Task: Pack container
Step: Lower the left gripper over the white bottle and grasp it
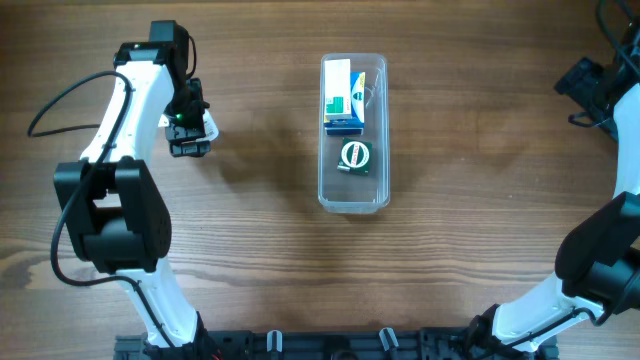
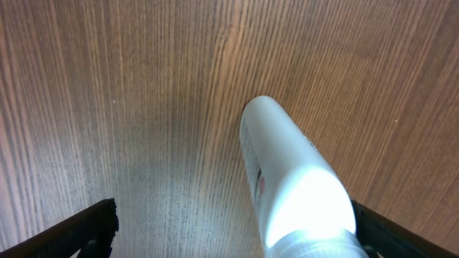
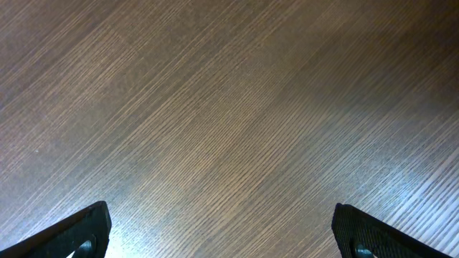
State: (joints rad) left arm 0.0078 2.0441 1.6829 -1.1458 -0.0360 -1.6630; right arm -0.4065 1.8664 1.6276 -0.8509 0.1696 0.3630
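I will next pick up the bottle across its sides with my left gripper, to pack the white bottle (image 2: 294, 179) upright into the container. Its far end will stay free that way.
The container (image 1: 353, 200), a clear long tub, stands upright at the table's middle. It holds a white and green box (image 1: 338, 88), a blue box (image 1: 343, 124) and a square green box (image 1: 354, 156). My left gripper (image 1: 188, 140) is at the far left, open and low over the table. In the left wrist view its fingers (image 2: 233, 218) are wide apart, with a white bottle (image 2: 294, 179) lying between them, close against the right finger. The bottle peeks out beside the gripper in the overhead view (image 1: 209, 127). My right gripper (image 1: 585, 85) is open and empty (image 3: 222, 218) over bare wood.
The wooden table (image 1: 480, 250) spreads all round the tub. The right arm's gripper and cables sit at the far right edge (image 1: 610, 250). The left arm's body (image 1: 110, 210) stands at the left.
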